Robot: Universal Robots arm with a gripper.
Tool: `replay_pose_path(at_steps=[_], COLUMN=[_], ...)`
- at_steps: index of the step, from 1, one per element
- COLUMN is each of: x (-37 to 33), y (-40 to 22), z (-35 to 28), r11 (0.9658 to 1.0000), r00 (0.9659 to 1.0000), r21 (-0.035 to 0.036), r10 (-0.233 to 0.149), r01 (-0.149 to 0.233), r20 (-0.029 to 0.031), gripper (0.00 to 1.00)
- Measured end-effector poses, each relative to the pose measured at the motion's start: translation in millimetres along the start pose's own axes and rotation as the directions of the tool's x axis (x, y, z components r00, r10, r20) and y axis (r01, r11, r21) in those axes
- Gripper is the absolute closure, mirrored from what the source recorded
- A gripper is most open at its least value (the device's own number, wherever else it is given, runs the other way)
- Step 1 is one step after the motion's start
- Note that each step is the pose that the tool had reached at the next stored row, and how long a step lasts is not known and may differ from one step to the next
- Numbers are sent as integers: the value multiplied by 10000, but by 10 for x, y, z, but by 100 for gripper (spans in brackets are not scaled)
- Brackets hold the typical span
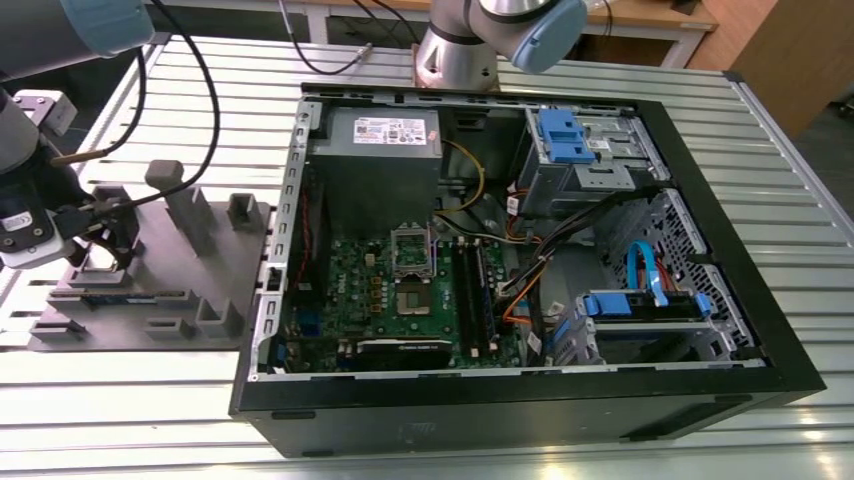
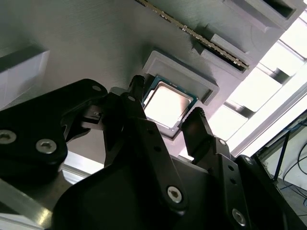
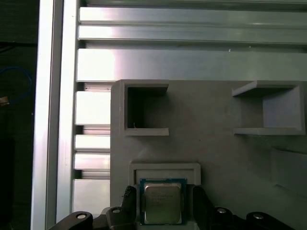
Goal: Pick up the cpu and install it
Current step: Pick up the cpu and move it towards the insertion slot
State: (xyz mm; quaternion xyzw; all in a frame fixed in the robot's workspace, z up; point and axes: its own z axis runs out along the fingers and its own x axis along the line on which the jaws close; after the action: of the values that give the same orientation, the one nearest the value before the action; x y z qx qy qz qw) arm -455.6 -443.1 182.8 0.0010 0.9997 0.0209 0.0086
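My gripper needs to grab the cpu next by its two open side edges, because the tray's raised rim (image 3: 165, 167) is close along the cpu's end.
The cpu (image 3: 162, 203) (image 2: 168, 103), a small square chip with a silvery top, lies flat in a raised square recess of the grey moulded tray (image 3: 216, 158) (image 1: 147, 300). My gripper (image 3: 162, 191) (image 2: 167, 99) is lowered over it, at the exterior view's left (image 1: 114, 235). Its two black fingers (image 3: 128, 196) stand on either side of the chip, close to its edges with thin gaps showing, so it is open around the cpu. On the motherboard inside the open computer case, the socket (image 1: 408, 298) lies bare with its metal frame (image 1: 411, 243) lifted.
A long thin memory stick (image 2: 201, 36) (image 1: 120, 297) lies in a tray slot near the chip. Upright tray posts (image 1: 187, 215) rise beside my gripper. The silvery metal case wall (image 1: 267, 330) stands between tray and motherboard. Cables (image 1: 200, 90) hang over the slatted metal table (image 1: 134, 400).
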Motion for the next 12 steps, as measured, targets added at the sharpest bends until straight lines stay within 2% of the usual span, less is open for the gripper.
replay_pose_path(at_steps=[12], x=[0], y=[0], z=[1], r11=[10000], r00=[10000], r21=[1], r10=[0], r01=[0], r20=[-1], gripper=[42])
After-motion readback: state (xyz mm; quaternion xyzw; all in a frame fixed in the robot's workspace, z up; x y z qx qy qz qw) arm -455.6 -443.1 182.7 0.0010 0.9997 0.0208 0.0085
